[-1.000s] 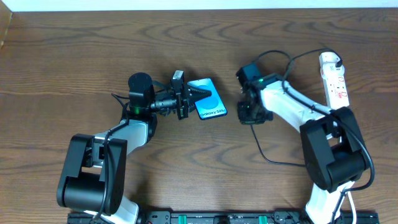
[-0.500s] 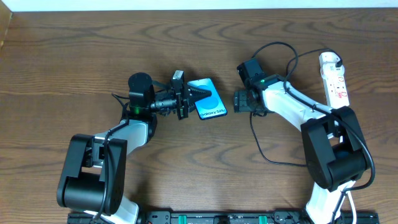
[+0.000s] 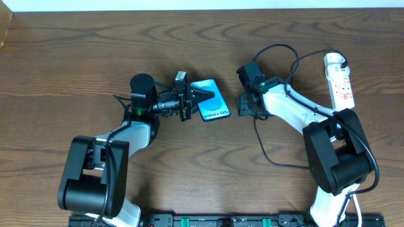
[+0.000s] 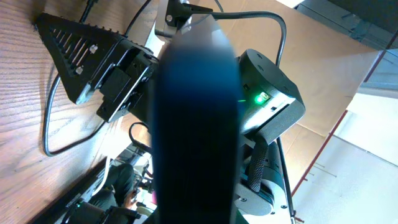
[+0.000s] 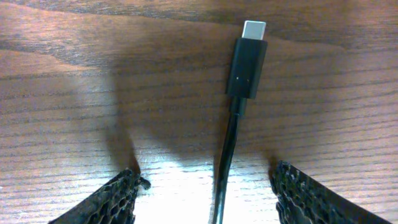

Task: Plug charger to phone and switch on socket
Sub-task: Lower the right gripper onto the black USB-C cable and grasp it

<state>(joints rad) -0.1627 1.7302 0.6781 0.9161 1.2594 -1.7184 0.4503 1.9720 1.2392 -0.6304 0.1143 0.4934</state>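
Note:
My right gripper will next grab the charger's cable just behind its connector (image 5: 232, 126), so the connector's tip stays pointing outward to plug into the phone.
The phone (image 3: 216, 110) is held up off the table near the centre, screen up, and my left gripper (image 3: 201, 96) is shut on its left end. In the left wrist view the phone (image 4: 196, 124) is a dark blur filling the middle. The charger's connector tip (image 5: 247, 65) rests on the wood, its black cable (image 5: 227, 155) running back between the fingers (image 5: 311, 196) of my open right gripper (image 5: 208, 199), untouched by either. Overhead, that right gripper (image 3: 240, 104) sits just right of the phone, hiding the tip. The cable (image 3: 260, 139) loops round to the white socket (image 3: 341, 82) at the far right.
The right arm's white links (image 3: 297, 110) cross between the phone and the socket. Slack cable curves toward the front edge (image 3: 284, 165) and arcs behind the right wrist (image 3: 281, 47). A dark rail (image 3: 208, 221) runs along the table's front. In the left wrist view the right gripper's finger (image 4: 81, 62) shows ahead.
My right gripper has shifted slightly toward the back of the table, and its jaws have opened off the cable. The left gripper and phone have not moved.

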